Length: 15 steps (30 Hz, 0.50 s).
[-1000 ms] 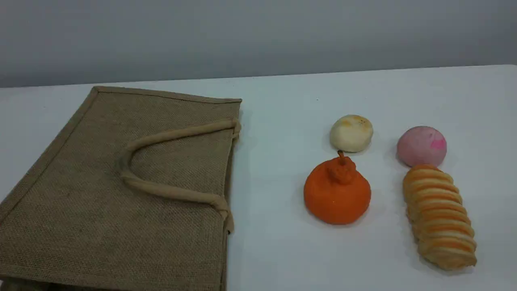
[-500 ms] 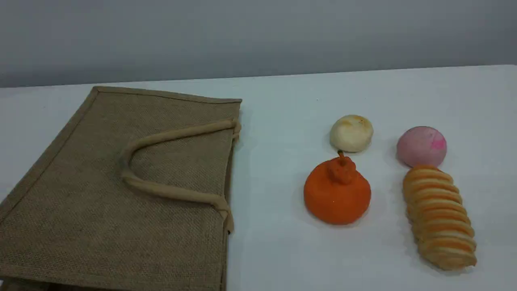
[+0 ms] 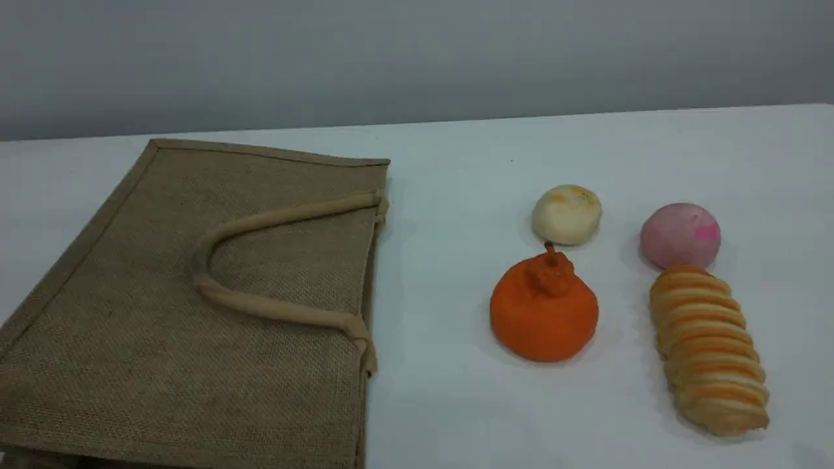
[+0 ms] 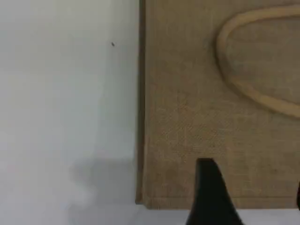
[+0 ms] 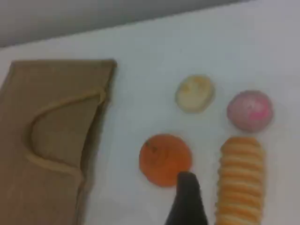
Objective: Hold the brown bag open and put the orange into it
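Observation:
The left gripper grabs the bag by that beige loop next, since the bag's fabric (image 3: 195,375) lies flat on the tabletop and only its rolled handle (image 3: 204,266) stands up.
The brown bag (image 3: 195,306) lies flat on the left of the white table, its beige handles (image 3: 273,309) folded over its top side and its mouth edge facing right. To its right the orange (image 3: 544,316) stands upright on the table, knob and stem up. Neither arm shows in the scene view. My left gripper (image 4: 254,199) hovers over the bag (image 4: 197,117) near one corner, open with only fabric showing between its fingers. One dark fingertip (image 5: 187,199) of my right gripper hangs above the table just in front of the orange (image 5: 165,159), holding nothing.
A pale yellow bun (image 3: 567,215) sits right behind the orange and a pink round bun (image 3: 680,236) to its right. A long orange-striped bread roll (image 3: 709,348) lies at the right front. A grey wall runs along the table's far edge.

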Each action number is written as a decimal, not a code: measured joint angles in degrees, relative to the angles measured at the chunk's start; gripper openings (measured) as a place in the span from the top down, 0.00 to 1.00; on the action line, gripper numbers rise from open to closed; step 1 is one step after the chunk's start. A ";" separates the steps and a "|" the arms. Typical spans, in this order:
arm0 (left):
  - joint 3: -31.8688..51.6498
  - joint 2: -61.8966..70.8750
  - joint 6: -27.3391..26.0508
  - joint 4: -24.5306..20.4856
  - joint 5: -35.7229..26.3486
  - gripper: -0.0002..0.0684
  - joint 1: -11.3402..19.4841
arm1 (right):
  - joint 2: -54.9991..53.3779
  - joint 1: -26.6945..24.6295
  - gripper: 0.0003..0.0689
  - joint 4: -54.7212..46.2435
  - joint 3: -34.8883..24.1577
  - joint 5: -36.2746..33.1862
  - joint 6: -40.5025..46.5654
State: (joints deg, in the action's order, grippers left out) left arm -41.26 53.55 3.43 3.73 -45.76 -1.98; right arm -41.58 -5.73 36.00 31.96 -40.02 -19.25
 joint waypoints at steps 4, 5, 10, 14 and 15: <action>0.00 8.15 -0.06 2.54 5.89 0.43 0.00 | -8.35 0.00 0.32 7.03 0.00 3.25 -6.73; 0.00 10.18 -0.11 2.80 7.24 0.43 0.00 | -10.43 0.00 0.32 9.06 0.00 3.90 -8.59; -0.06 19.18 -0.11 2.80 14.11 0.43 0.00 | -19.71 0.06 0.32 18.79 0.00 7.05 -17.39; -0.11 25.98 -0.11 4.25 19.59 0.43 0.00 | -26.48 0.06 0.32 26.62 0.00 8.05 -25.32; -0.11 27.67 -0.11 5.10 21.18 0.43 0.00 | -28.12 0.06 0.32 28.39 0.00 8.64 -27.42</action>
State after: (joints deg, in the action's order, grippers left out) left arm -41.37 81.22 3.33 8.82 -24.58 -1.98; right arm -69.70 -5.67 64.40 31.96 -31.38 -46.67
